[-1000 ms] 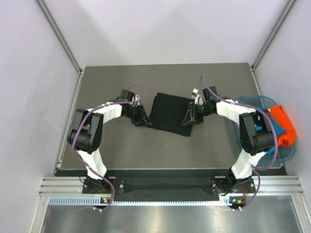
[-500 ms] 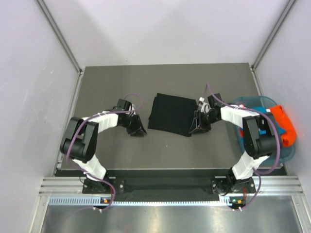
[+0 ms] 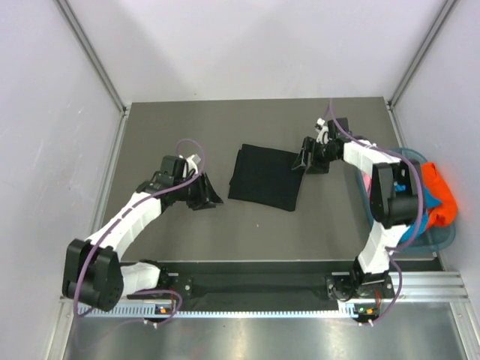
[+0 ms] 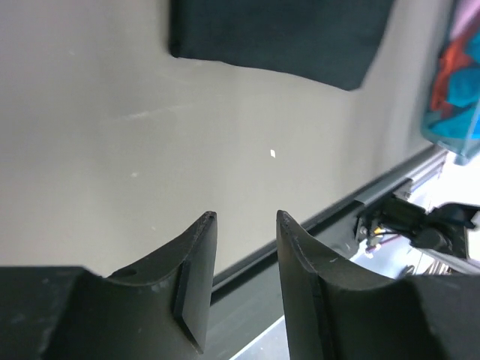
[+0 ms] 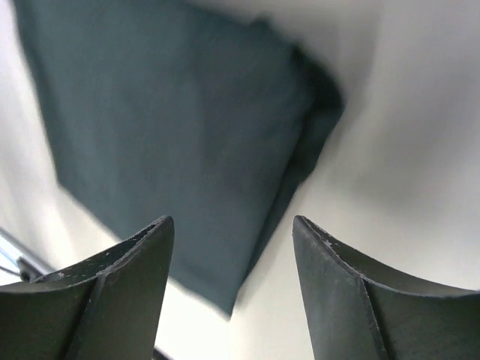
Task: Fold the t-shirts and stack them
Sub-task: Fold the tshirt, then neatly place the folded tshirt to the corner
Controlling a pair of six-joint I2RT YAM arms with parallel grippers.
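Note:
The folded black t-shirt needs to slide flat for stacking, so my right gripper should grab its far corner on the basket side next.
A black t-shirt (image 3: pixel 264 176) lies folded into a flat rectangle in the middle of the table. My left gripper (image 3: pixel 210 195) hovers to its left, apart from the cloth. In the left wrist view the gripper (image 4: pixel 246 216) is open with nothing between its jaws, and the black t-shirt (image 4: pixel 277 34) lies farther ahead. My right gripper (image 3: pixel 304 159) is at the shirt's far right corner. In the right wrist view it (image 5: pixel 234 220) stands wide open above the edge of the black t-shirt (image 5: pixel 172 127), gripping nothing. An orange t-shirt (image 3: pixel 439 191) and a teal one (image 3: pixel 418 201) lie in the basket.
A translucent blue-green basket (image 3: pixel 444 238) stands at the table's right edge, beside the right arm. White walls close in the table on three sides. A metal rail (image 3: pixel 262 289) runs along the near edge.
Both grippers have drawn away from the black shirt's side edges. The left one has moved left and nearer, the right one toward the far right corner with its jaws spreading wider.

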